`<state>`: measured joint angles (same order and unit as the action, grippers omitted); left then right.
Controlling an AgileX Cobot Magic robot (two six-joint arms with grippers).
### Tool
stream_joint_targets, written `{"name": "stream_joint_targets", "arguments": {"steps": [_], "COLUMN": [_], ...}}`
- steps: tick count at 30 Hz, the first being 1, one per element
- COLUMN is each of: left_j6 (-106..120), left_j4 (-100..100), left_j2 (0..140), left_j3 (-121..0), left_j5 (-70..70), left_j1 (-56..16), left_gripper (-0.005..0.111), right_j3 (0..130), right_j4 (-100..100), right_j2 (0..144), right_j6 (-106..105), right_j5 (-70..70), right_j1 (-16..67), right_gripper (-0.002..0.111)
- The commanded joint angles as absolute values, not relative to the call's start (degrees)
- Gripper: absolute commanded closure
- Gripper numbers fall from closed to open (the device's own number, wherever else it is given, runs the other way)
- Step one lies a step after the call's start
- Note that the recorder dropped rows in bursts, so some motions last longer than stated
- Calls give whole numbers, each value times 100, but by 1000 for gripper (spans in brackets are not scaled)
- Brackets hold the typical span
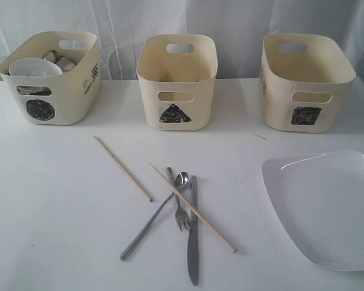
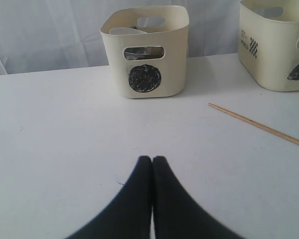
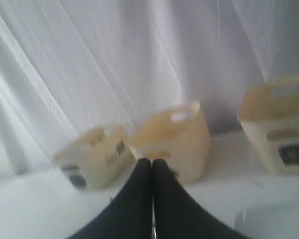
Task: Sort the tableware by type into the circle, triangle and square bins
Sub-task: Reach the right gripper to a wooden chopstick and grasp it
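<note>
The wooden chopstick lies at a slant across the cutlery and should go into the triangle bin [image 1: 177, 79]. My right gripper will next grab the chopstick by its middle [image 1: 193, 208] to sort it.
On the table lie two wooden chopsticks, one alone [image 1: 122, 168] and one [image 1: 192, 207] slanting across the cutlery. Under it are a steel spoon [image 1: 153, 219], a fork [image 1: 179, 209] and a knife [image 1: 193, 239]. A large white squarish plate [image 1: 327, 206] sits at the right. The circle bin [image 1: 67, 100] holds a white bowl [image 1: 33, 68] and steel mugs [image 1: 59, 59]. The triangle bin [image 1: 177, 79] and the square bin [image 1: 285, 79] show nothing inside. Neither arm appears in the exterior view. My left gripper [image 2: 152, 158] is shut and empty over bare table, facing the circle bin [image 2: 174, 59]. My right gripper [image 3: 151, 161] is shut and empty, in a blurred view.
A thin wooden splinter [image 1: 259, 136] lies between the triangle and square bins. A white curtain hangs behind the table. One chopstick [image 2: 259, 125] shows in the left wrist view beside the triangle bin [image 2: 274, 50]. The right wrist view shows all three bins against the curtain.
</note>
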<state>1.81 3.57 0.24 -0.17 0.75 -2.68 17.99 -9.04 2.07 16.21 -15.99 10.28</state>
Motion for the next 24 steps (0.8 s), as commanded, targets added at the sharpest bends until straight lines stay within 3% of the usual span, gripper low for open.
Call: {"name": "stream_joint_targets", "arguments": {"steps": [1,4,8,10,17,24], "left_j6": [193,193,193,193,193,193], "left_j4": [428,428,428,428,428,428], "left_j2": [0,0,0,0,0,0], "left_j3": [0,0,0,0,0,0], "left_j5": [96,96,96,96,96,96], "left_j1": [-305,-305,-305,-305,-305,-305], "left_gripper": [107,107,107,107,107,107], "right_j3": [2535,3181,4250,4861,6429,7080], "right_j4": [-2047,-2709,-2411,-2069,-1381,-464], "right_j2": [1429,2670,4645,5678,8280,9744], "right_j6": [-946,-2136,-2186,-2186,-2163,-1453], "right_j5": [-3409,-4107,-4975,-5217,-5351,-5202], "right_j1": [1021,1021,1048,1263,2384,3053], "right_gripper": [104,90,64,56,55,55]}}
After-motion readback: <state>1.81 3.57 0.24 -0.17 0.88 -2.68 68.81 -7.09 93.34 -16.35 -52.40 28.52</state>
